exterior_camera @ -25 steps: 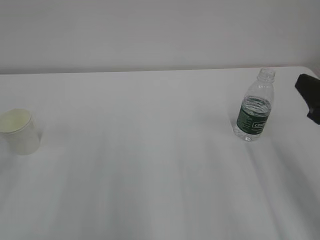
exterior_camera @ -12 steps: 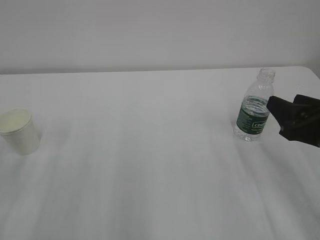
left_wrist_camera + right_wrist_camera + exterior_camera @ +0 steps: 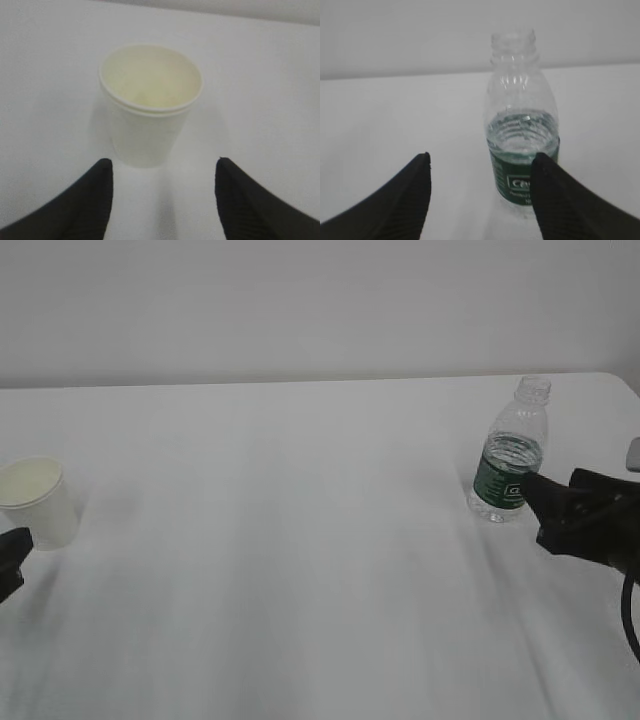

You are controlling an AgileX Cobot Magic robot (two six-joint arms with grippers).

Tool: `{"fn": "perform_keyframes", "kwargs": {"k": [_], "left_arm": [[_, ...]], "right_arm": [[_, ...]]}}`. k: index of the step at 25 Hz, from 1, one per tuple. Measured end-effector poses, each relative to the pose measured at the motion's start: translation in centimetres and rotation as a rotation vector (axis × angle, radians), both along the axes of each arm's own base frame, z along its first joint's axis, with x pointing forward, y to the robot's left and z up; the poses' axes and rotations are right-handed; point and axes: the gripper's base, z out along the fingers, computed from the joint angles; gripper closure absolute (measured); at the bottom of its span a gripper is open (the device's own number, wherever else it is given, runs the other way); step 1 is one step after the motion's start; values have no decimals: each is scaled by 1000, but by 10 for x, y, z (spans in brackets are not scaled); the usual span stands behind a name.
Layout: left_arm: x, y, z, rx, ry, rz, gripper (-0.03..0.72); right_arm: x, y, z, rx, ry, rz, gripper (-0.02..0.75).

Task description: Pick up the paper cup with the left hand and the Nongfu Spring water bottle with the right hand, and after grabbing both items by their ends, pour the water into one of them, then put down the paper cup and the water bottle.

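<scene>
The bottle is uncapped and water [image 3: 512,450] fills its body up to the top of the label, so the right gripper should next grab the bottle around its green label [image 3: 502,479].
The paper cup [image 3: 38,502] [image 3: 150,102] stands upright at the table's left edge, off-white with a cream inside that looks dry. My left gripper [image 3: 10,560] [image 3: 162,172] is open just in front of it, fingers apart and clear of the cup. The C'estbon water bottle [image 3: 510,455] [image 3: 522,130] stands upright at the right, uncapped, with water [image 3: 522,131] up to the top of its dark green label. My right gripper [image 3: 545,502] [image 3: 480,167] is open beside it; the bottle sits ahead near the right finger [image 3: 565,200], not between the two.
The white table [image 3: 300,540] runs back to a plain white wall. A grey part of my right gripper shows at the right edge of the exterior view.
The right gripper has come in from the right edge to just beside the bottle's label. The left gripper has entered at the lower left near the cup. Cup and bottle have not moved.
</scene>
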Motion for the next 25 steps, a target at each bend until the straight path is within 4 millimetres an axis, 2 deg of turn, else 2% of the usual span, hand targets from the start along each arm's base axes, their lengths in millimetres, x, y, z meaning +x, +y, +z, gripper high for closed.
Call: {"fn": "perform_keyframes", "kwargs": {"k": [4,8,11,14,16,20,25], "left_arm": [[-1,-1,-15,20,71,-16,230],[-1,-3,-18,24,83,-44,233],[-1,-4,-19,24,83,-60,233],[-1,-4,-19,24,83,-64,233],[-1,-5,-19,25,83,-67,233],[-1,-5,-19,25,83,-71,233],[-2,-6,-19,27,83,-83,236]], "right_arm": [[-2,-4,-20,-55,70,-26,259],[-2,-4,-29,-97,96,-21,257],[-2,-4,-33,-113,104,-16,202],[5,-5,-36,-122,105,-31,101],[12,-7,-40,-124,108,-51,74],[25,-7,-51,-124,122,-63,67],[38,-7,-55,-125,109,-66,67]]}}
